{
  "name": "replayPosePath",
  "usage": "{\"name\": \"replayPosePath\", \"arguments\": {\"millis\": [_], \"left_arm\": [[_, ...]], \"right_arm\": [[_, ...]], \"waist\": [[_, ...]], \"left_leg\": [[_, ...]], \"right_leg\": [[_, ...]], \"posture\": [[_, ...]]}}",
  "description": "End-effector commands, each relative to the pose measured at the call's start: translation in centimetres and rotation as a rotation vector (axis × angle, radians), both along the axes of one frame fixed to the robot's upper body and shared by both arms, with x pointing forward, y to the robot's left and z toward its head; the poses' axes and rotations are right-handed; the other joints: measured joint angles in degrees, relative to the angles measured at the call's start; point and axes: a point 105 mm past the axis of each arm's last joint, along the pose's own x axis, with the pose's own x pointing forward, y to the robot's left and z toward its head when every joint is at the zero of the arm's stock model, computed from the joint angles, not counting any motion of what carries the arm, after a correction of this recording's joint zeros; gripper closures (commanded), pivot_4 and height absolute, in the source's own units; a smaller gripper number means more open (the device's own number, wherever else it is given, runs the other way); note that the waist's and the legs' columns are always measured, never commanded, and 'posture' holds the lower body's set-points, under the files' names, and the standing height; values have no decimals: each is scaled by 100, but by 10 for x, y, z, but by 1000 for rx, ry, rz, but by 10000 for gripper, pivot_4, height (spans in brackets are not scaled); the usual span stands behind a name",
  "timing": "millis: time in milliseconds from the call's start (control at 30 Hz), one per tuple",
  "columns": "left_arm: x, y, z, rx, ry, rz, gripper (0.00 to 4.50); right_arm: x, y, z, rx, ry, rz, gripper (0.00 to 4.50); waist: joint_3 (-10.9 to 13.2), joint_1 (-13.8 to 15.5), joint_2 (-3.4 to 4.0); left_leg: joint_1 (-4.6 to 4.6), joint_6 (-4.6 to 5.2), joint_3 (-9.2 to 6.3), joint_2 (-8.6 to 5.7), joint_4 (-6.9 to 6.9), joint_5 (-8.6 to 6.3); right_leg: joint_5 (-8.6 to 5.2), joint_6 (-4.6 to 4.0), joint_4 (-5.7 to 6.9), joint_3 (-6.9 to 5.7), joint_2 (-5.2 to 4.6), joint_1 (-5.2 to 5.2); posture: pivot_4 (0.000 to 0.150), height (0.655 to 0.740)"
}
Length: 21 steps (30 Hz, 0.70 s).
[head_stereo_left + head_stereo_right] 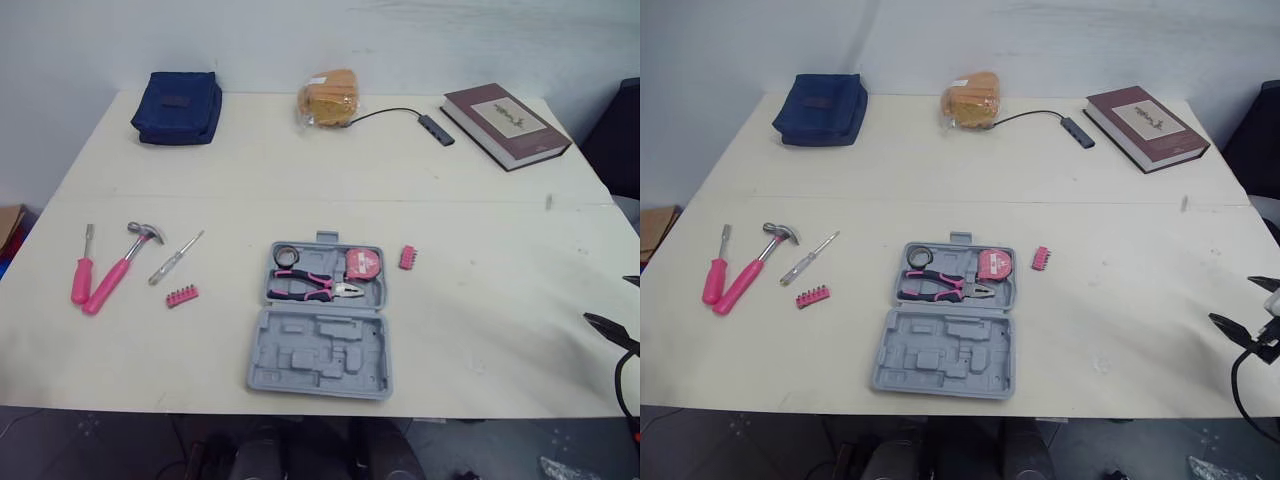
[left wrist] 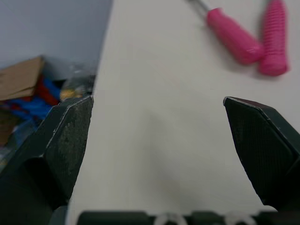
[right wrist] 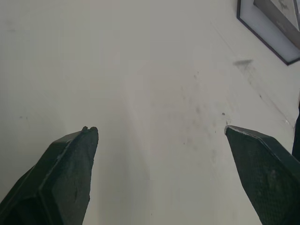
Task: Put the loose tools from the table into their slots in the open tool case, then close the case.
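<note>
The clear-handled screwdriver's slim metal stem runs to a narrow tip [image 1: 202, 233]. My left gripper should grab the clear-handled screwdriver next by its thicker clear handle [image 1: 165, 269].
The open grey tool case [image 1: 318, 355] lies at the table's front middle. Its far half holds pink pliers [image 1: 305, 287], a pink tape measure [image 1: 362, 264] and a small roll [image 1: 286, 255]; the near half's moulded slots are bare. Loose at the front left lie a pink screwdriver [image 1: 82, 272], a pink hammer [image 1: 120, 270], a slim clear-handled screwdriver [image 1: 175, 258] and a red bit strip [image 1: 182, 296]. A second bit strip [image 1: 407, 257] rests right of the case. My right gripper [image 1: 1237, 302] is open over the table's right edge. My left gripper [image 2: 157, 101] is open above bare table near the pink handles [image 2: 234, 35].
Along the back edge sit a navy pouch [image 1: 177, 107], an orange wrapped bundle [image 1: 330, 98], a cabled USB hub [image 1: 437, 129] and a maroon book [image 1: 505, 125]. A cardboard box [image 1: 8, 225] and clutter lie on the floor beyond the table's left edge.
</note>
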Motion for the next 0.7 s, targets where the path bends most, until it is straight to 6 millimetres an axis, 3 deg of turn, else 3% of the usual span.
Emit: {"name": "replayPosePath", "arguments": {"millis": [33,133,367,500,533,633,700], "left_arm": [[-7,9,10,69,-9,34,220],[-2,4,9,59,-19,7,220],[20,-18,15,-6,-35,-63,220],[51,-35,27,-158,-55,-66,220],[62,-32,25,-217,-23,3,220],[88,-35,32,-271,6,86,220],[97,-41,37,-269,13,70,220]], "right_arm": [[-5,6,-2,46,-12,16,0],[5,24,-5,79,-24,60,0],[28,71,19,246,-162,211,0],[35,125,34,366,-194,383,0],[35,144,39,419,-199,441,0],[25,201,49,546,-148,634,0],[20,219,54,542,-146,699,0]], "waist": [[-2,2,-3],[-2,-9,-4],[-2,-52,-2],[-2,-31,-2],[-2,-9,-2],[-2,47,-2],[-2,55,-2]], "left_leg": [[0,-3,0,5,-2,-1],[-2,-8,1,12,-3,-4],[0,-12,6,16,-3,-2],[-3,6,1,18,-5,10],[-4,13,2,17,-5,15],[-4,12,-4,14,-5,28],[-7,10,-4,12,-5,30]], "right_leg": [[-1,-2,-1,-1,1,-1],[-3,-5,0,-2,5,-6],[2,-6,10,7,5,-9],[2,-6,10,6,7,-9],[2,-6,11,5,7,-9],[2,-5,23,3,9,-9],[3,-5,25,1,10,-13]], "posture": [[1500,7400],[1500,7400],[1500,7400],[1500,7400],[1500,7400],[1500,7400],[1500,7400]]}}
